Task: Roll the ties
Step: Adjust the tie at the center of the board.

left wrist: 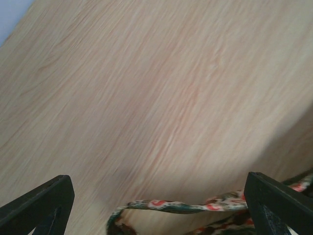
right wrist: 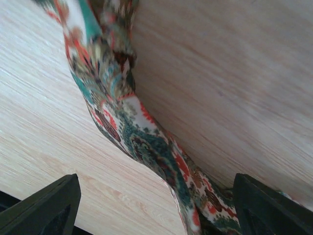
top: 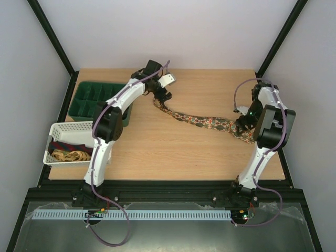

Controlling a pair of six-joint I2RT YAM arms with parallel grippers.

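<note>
The robot can stretch the tie straight and flat for rolling once its left gripper has hold of the floral-patterned tie (top: 202, 122) by its narrow end (top: 158, 103), so the left gripper should grab it there next.
A long floral-patterned tie (top: 202, 122) lies flat across the wooden table, running from back left to right. My left gripper (top: 161, 97) is over its narrow end. In the left wrist view the gripper (left wrist: 157, 196) is open, its fingers (left wrist: 44, 203) wide apart, and the narrow end (left wrist: 195, 204) loops between them. My right gripper (top: 243, 127) is over the wide end. In the right wrist view the gripper (right wrist: 156, 200) is open, and the tie (right wrist: 151, 147) lies twisted between the spread fingers (right wrist: 266, 203). Neither gripper pinches the fabric.
A white basket (top: 59, 128) at the left edge holds more ties, a gold-patterned one (top: 71, 155) and a dark one (top: 64, 145). A green compartment tray (top: 94, 98) stands behind it, partly under the left arm. Black frame posts rise at the back corners.
</note>
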